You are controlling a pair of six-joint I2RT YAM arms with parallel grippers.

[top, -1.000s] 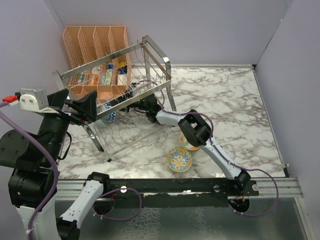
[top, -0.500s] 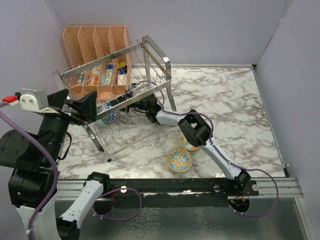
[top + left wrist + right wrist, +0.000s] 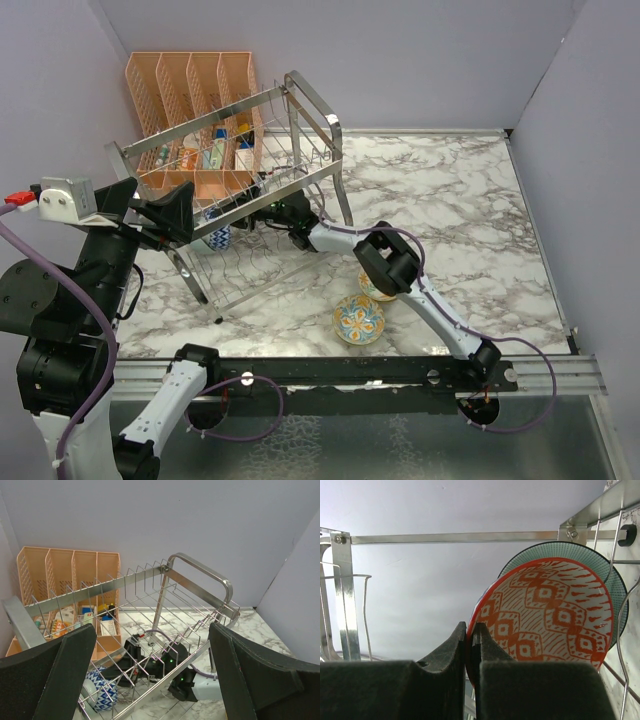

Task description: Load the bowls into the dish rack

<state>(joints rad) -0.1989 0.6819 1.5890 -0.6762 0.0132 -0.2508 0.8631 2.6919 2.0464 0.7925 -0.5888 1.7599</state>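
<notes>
My right gripper needs to let go of the red-and-white bowl now, because the red-and-white bowl's lower edge sits against the rack wires beside the teal bowl.
My right gripper is shut on the rim of a cream bowl with an orange-red diamond pattern, held on edge inside the lower tier of the chrome dish rack. A teal ribbed bowl stands right behind it. In the left wrist view the right gripper sits under the wires beside a blue-and-white zigzag bowl. Two floral bowls lie on the table, one in front of the other. My left gripper is open and empty, raised left of the rack.
A peach-orange mesh organiser with small boxes stands behind the rack by the back wall. The rack's legs stand on the marble table. The right arm stretches across the table's middle.
My right gripper has moved a little further left into the rack's lower tier with the bowl. The left arm and the two bowls on the table have not moved.
</notes>
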